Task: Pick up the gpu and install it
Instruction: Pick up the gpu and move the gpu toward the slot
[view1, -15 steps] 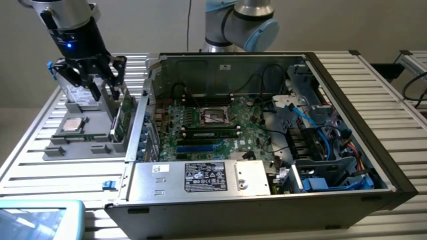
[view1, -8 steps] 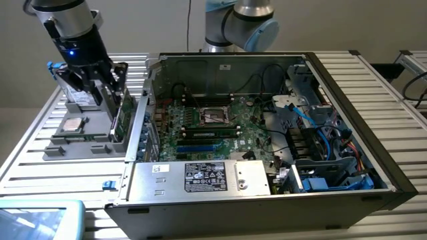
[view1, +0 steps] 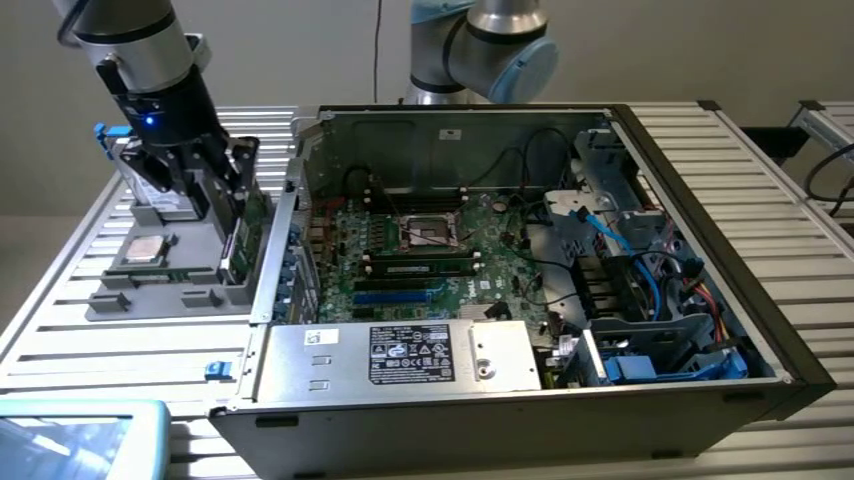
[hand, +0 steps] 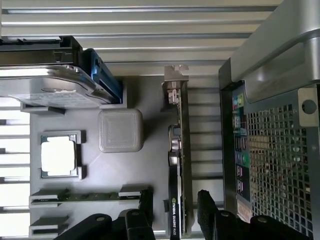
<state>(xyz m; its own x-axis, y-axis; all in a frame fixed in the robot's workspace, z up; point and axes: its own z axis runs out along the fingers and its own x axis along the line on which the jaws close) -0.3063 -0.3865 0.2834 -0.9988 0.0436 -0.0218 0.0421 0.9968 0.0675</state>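
Note:
My open fingers are above the GPU's upper edge and don't reach its sides yet. My gripper needs to go lower first, then close on the GPU.
The gpu stands on edge in a slot at the side of the grey holder tray nearest the computer. Seen edge-on in the wrist view, the gpu has a metal bracket at one end and a black face with a label. My gripper hangs just above it, open. In the wrist view the gripper has one black finger on each side of the card's end, apart from it. Nothing is held.
The open computer case lies right beside the tray, and its perforated back panel is close to the card. On the tray sit a silver hard drive, a processor chip, a memory stick and a grey block.

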